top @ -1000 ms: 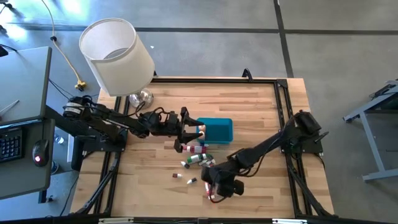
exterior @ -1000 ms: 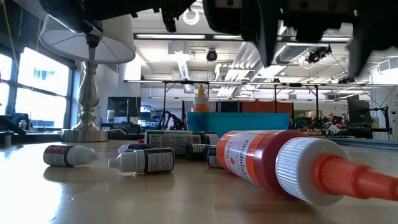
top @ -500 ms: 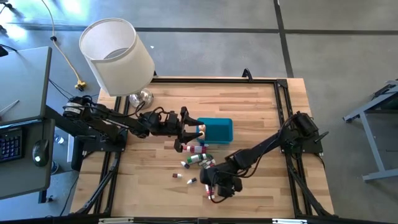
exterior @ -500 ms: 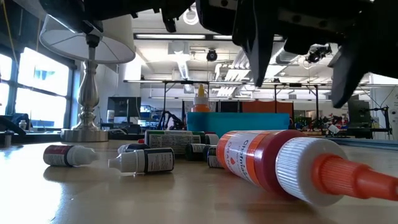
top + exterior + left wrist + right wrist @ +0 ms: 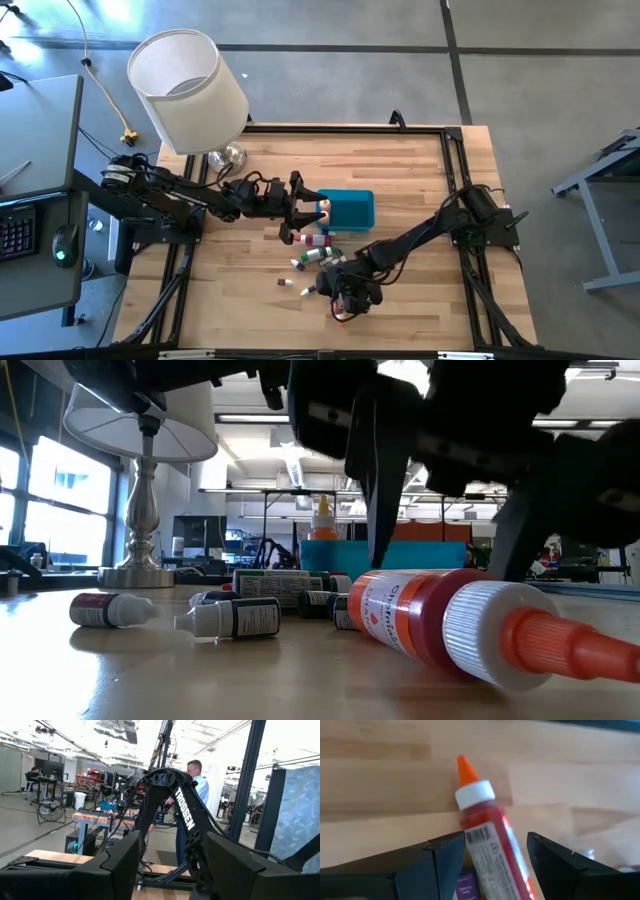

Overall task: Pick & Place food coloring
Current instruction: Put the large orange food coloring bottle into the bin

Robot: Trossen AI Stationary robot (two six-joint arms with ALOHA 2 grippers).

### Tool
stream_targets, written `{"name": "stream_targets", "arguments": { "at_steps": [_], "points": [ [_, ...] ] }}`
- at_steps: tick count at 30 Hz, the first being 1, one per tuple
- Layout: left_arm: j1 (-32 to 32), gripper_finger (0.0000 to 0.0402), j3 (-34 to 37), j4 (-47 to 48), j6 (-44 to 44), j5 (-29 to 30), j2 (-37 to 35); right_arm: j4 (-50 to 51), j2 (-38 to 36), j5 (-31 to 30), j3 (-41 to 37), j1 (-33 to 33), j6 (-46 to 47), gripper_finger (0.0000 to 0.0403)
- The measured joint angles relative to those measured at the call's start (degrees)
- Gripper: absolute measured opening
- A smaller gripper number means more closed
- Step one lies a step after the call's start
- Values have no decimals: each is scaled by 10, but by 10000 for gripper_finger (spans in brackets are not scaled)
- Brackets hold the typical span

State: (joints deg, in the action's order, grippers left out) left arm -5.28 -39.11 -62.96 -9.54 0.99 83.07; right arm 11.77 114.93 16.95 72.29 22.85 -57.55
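Note:
The right gripper grabs the red bottle by its labelled body [image 5: 495, 860] next. Then the red bottle goes into the teal bin.
A red food coloring bottle [image 5: 490, 845] with a white collar and orange tip lies on its side near the table's near edge [image 5: 450, 625]. My right gripper [image 5: 496, 840] is open and low over it [image 5: 347, 297], one finger on each side of its body; I see no touch. More small bottles lie in a cluster [image 5: 318, 250] beside the teal bin [image 5: 350, 208], and two lie apart [image 5: 235, 618]. An orange-capped bottle [image 5: 322, 518] pokes above the bin's rim. My left gripper [image 5: 300, 212] hovers open and empty at the bin's left side.
A lamp with a white shade [image 5: 190, 90] stands on its metal base [image 5: 228, 155] at the table's far left corner. Black rails run along the table's edges [image 5: 455, 180]. Bare wood lies right of the bin and along the far side.
My right gripper has come down toward the red bottle and shifted a little toward the table's left, so its open fingers now stand on either side of the bottle. The bottles have not moved.

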Motion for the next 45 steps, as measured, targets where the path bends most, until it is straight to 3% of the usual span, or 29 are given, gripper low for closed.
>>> {"name": "stream_targets", "arguments": {
  "at_steps": [12,22,25,33,40,45],
  "points": [
    [0,214,0,-2,-17,-1,0,1,24,8,0,-15,1,205],
    [0,214,0,-2,-30,0,0,25,18,-1,1,-14,19,128],
    [0,214,0,-3,-30,0,0,35,-1,-15,-2,-14,20,122],
    [0,214,0,-24,-30,0,0,69,-128,-65,-1,-17,83,125],
    [0,214,0,-34,-28,2,0,150,-295,-157,0,-47,170,121],
    [0,214,0,-33,-28,2,0,160,-409,-68,-47,-110,284,120]
  ]
}}
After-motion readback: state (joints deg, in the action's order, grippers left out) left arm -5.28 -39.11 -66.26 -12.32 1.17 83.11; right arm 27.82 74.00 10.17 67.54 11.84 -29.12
